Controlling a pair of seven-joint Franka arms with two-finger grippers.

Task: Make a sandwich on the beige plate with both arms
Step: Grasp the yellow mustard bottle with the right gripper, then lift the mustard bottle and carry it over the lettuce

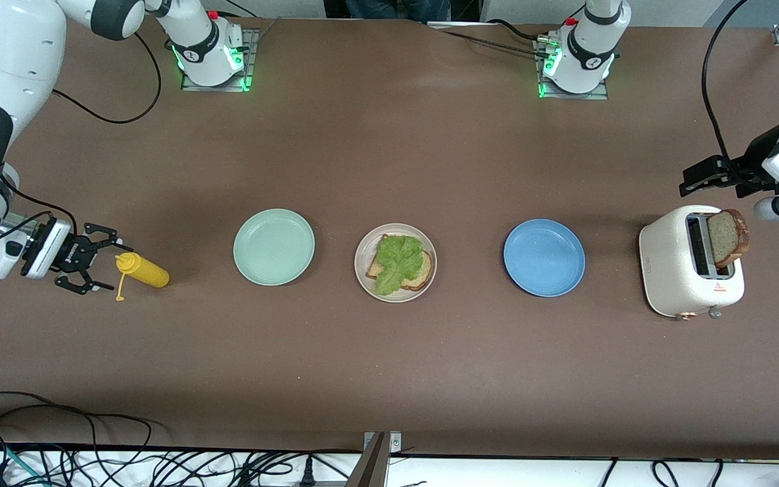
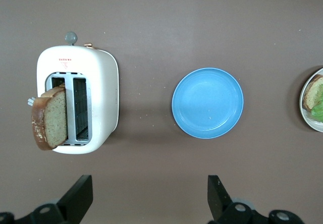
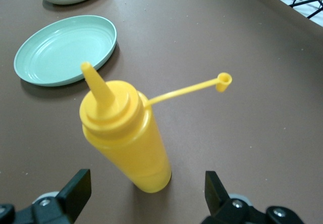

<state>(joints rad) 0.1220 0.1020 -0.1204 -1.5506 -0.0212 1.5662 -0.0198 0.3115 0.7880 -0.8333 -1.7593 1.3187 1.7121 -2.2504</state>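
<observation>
Next, my right gripper will grip the yellow squeeze bottle by its body (image 3: 140, 156), leaving the yellow squeeze bottle's nozzle (image 3: 97, 84) free to dress the sandwich.
The beige plate (image 1: 362, 251) sits mid-table and holds one brown bread slice (image 1: 422, 273) with a green lettuce leaf (image 1: 399, 260) on top. A second bread slice (image 1: 728, 237) stands out of the white toaster (image 1: 673, 270) at the left arm's end. My left gripper (image 1: 695, 180) is open and empty, above the table beside the toaster; its wrist view shows the gripper (image 2: 149, 196), the toaster (image 2: 103, 98), the slice (image 2: 50, 118) and the plate's edge (image 2: 304, 100). My right gripper (image 1: 95, 260) is open and empty beside the yellow bottle.
A yellow squeeze bottle (image 1: 145, 272) with its cap hanging loose stands at the right arm's end, close before my right gripper (image 3: 146, 196) in its wrist view (image 3: 126, 138). A mint green plate (image 1: 274, 246) and a blue plate (image 1: 544, 257) flank the beige one.
</observation>
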